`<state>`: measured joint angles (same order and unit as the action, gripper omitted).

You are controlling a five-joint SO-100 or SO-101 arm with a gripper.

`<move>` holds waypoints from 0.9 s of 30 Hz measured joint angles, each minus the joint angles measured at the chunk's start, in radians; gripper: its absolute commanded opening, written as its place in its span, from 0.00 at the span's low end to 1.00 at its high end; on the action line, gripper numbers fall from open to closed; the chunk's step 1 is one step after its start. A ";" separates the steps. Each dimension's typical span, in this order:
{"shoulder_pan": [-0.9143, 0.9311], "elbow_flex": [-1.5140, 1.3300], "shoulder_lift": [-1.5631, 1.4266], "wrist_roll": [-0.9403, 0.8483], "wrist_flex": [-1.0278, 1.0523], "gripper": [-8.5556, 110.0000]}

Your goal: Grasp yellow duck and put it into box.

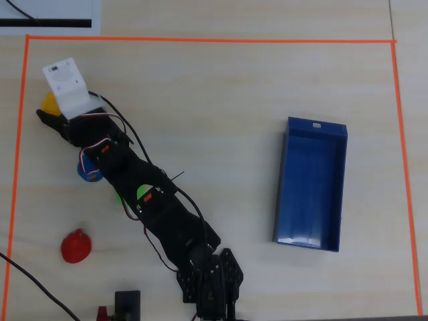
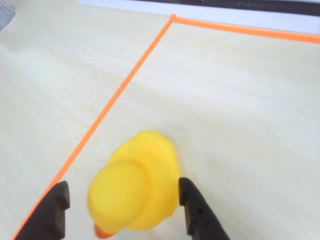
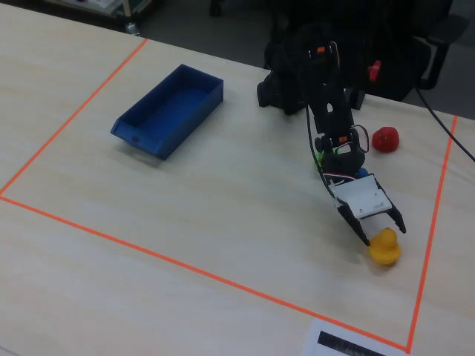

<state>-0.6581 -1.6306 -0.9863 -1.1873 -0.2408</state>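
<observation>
I need to drop the yellow duck into the blue box (image 1: 311,184), so my gripper should next grab the duck around its body (image 1: 51,104).
The yellow duck (image 2: 135,185) sits on the table near the orange tape corner, its orange beak pointing toward the wrist camera. My gripper (image 2: 122,184) is open around it. In the wrist view the right finger (image 2: 192,205) lies close against the duck's side and the left finger (image 2: 52,210) stands clear of it. In the overhead view the duck (image 1: 49,102) peeks out at the far left beside the arm's white block, which hides most of the gripper (image 1: 47,109). The fixed view shows the duck (image 3: 384,246) just past the gripper (image 3: 382,233). The dark blue box (image 1: 311,184) (image 3: 169,111) lies empty, far off.
A round red object (image 1: 75,246) (image 3: 384,139) sits apart from the arm. A blue object (image 1: 85,170) and a green one (image 1: 120,197) lie partly hidden under the arm. Orange tape (image 1: 200,40) frames the work area, and the duck lies close to its edge (image 2: 100,120).
</observation>
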 measured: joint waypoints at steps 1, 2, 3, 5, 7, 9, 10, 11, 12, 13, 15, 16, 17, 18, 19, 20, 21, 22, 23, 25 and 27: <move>-0.005 0.000 0.000 0.005 0.000 0.30; -0.009 0.000 0.000 0.008 0.000 0.30; -0.012 -0.002 0.000 0.008 0.000 0.30; -0.018 -0.014 0.000 0.014 0.000 0.30; -0.025 -0.015 0.000 0.020 0.000 0.30; -0.026 -0.015 0.000 0.023 0.000 0.30; -0.026 -0.015 0.000 0.023 0.000 0.30; -0.026 -0.015 0.000 0.023 0.000 0.30; -0.026 -0.014 0.000 0.023 0.000 0.30; -0.026 -0.009 0.000 0.023 0.000 0.30; -0.026 -0.003 0.000 0.023 0.000 0.29; -0.026 -0.002 0.000 0.023 0.000 0.27; -0.026 0.000 0.006 0.023 0.000 0.25; -0.026 0.005 0.014 0.023 0.000 0.21; -0.028 0.009 0.020 0.023 0.000 0.17; -0.029 0.015 0.023 0.023 0.000 0.15; -0.031 0.017 0.028 0.021 0.000 0.12; -0.035 0.018 0.029 0.018 0.000 0.11; -0.038 0.025 0.031 0.014 0.000 0.08; -0.041 0.031 0.035 0.011 0.000 0.07; -0.043 0.034 0.037 0.011 0.000 0.07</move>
<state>-0.7010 -1.5969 -0.9495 -1.1766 -0.2408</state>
